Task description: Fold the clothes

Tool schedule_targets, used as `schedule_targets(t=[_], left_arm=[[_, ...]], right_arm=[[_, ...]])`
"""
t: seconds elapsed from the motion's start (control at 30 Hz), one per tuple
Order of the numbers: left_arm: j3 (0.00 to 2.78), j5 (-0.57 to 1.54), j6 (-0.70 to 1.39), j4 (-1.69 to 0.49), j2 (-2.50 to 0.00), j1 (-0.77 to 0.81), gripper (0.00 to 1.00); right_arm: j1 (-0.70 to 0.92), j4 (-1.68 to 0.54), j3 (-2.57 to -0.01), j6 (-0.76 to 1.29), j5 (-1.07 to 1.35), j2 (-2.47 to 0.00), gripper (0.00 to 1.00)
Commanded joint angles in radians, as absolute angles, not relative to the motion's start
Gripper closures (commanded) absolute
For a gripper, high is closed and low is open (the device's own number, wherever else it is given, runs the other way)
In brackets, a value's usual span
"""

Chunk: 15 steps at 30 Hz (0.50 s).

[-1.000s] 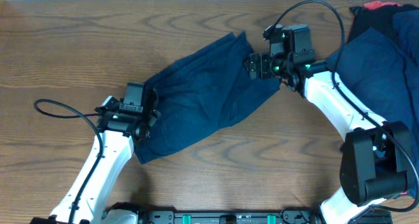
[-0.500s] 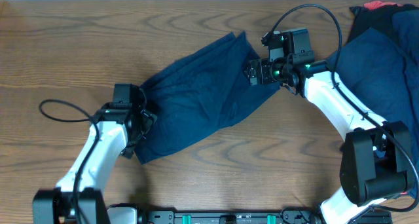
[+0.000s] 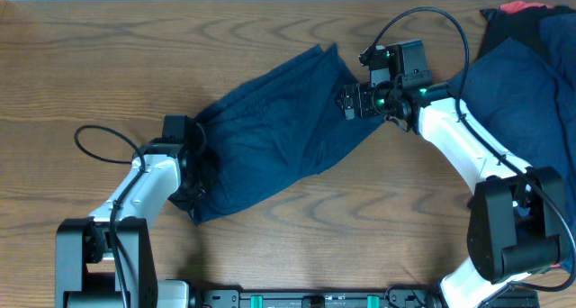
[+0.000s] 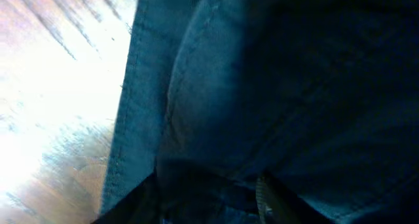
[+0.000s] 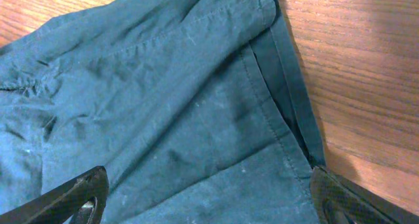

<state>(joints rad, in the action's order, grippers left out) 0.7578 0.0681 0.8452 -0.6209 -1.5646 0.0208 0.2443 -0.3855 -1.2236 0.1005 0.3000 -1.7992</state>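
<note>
The navy-blue shorts (image 3: 279, 128) need to be folded end over end, so my right gripper will next hold down their middle while my left gripper lifts its end.
The navy-blue shorts (image 3: 279, 128) lie spread diagonally across the middle of the wooden table. My left gripper (image 3: 196, 168) is at their lower left end, and in the left wrist view its fingers (image 4: 209, 201) pinch a bunched fold of the navy cloth (image 4: 294, 86). My right gripper (image 3: 349, 99) is at the shorts' upper right edge. In the right wrist view its fingers (image 5: 206, 198) are spread wide, low over the hemmed edge of the cloth (image 5: 163, 106), and hold nothing.
A heap of more navy clothes (image 3: 526, 83) with a red piece (image 3: 517, 6) and black pieces lies at the far right, behind the right arm. Bare wood (image 5: 366, 67) shows beside the shorts' hem. A black cable (image 3: 99, 141) loops left of the left arm.
The left arm swung its elbow toward the back and turned, and its gripper settled onto the shorts' lower left end. The right gripper barely moved.
</note>
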Motion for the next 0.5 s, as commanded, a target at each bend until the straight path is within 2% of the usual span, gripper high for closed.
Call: schedule_targets(t=[0.0, 0.03, 0.1, 0.17, 0.47], left_arm=[[0.764, 0.035, 0.797, -0.649, -1.533, 0.008, 0.43], [0.774, 0.01, 0.797, -0.665, -1.515, 0.002, 0.41], [0.792, -0.038, 0.797, -0.692, -1.476, -0.012, 0.27], [0.796, -0.075, 0.797, -0.699, -1.427, -0.033, 0.07], [0.768, -0.025, 0.793, -0.664, -1.423, -0.098, 0.02]], right_arm=[[0.25, -0.392, -1.231, 0.088, 0.311, -1.802, 0.04], [0.25, -0.393, -1.231, 0.088, 0.31, -1.802, 0.04], [0.25, -0.394, -1.231, 0.087, 0.31, -1.802, 0.04], [0.25, -0.397, -1.231, 0.087, 0.294, -1.802, 0.04], [0.25, -0.409, -1.231, 0.069, 0.284, -1.802, 0.04]])
